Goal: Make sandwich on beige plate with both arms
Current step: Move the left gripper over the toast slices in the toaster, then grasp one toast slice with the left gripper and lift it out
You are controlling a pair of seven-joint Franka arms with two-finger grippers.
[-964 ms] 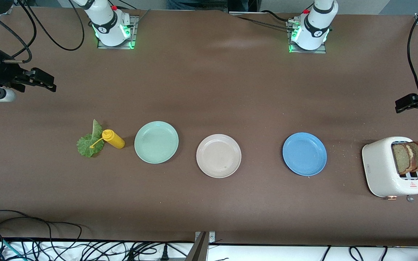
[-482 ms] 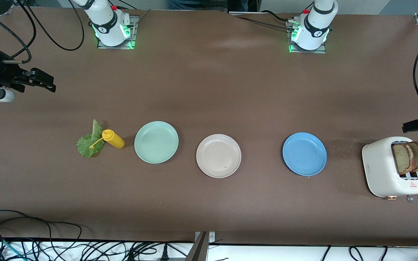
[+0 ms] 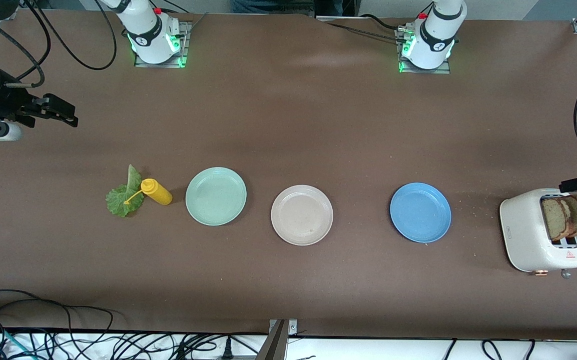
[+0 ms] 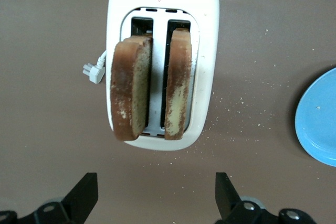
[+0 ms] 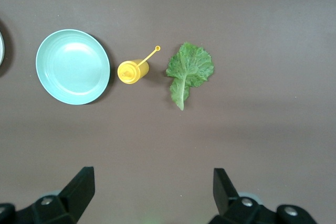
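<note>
My left gripper grabs a toast slice by its exposed top crust (image 4: 179, 83) next, since the toaster slot (image 4: 169, 51) hides the slice's lower part.
The beige plate (image 3: 302, 215) lies bare at the table's middle. Two brown toast slices (image 3: 566, 217) stand upright in the slots of a white toaster (image 3: 523, 230) at the left arm's end; in the left wrist view the slices (image 4: 131, 93) sit side by side. A green lettuce leaf (image 3: 123, 197) lies flat at the right arm's end, also seen as the leaf (image 5: 190, 69). My left gripper (image 3: 571, 185) (image 4: 155, 192) hangs open and empty over the table by the toaster's edge. My right gripper (image 3: 68, 114) (image 5: 152, 187) waits open and empty over bare table.
A yellow squeeze bottle (image 3: 157, 191) stands upright beside the lettuce, next to a mint-green plate (image 3: 215, 196). A blue plate (image 3: 420, 212) sits between the beige plate and the toaster. Crumbs dot the table near the toaster. Cables run along the table's front edge.
My left gripper has travelled from over open table toward the toaster and now hangs at its edge. The right arm has stayed put.
</note>
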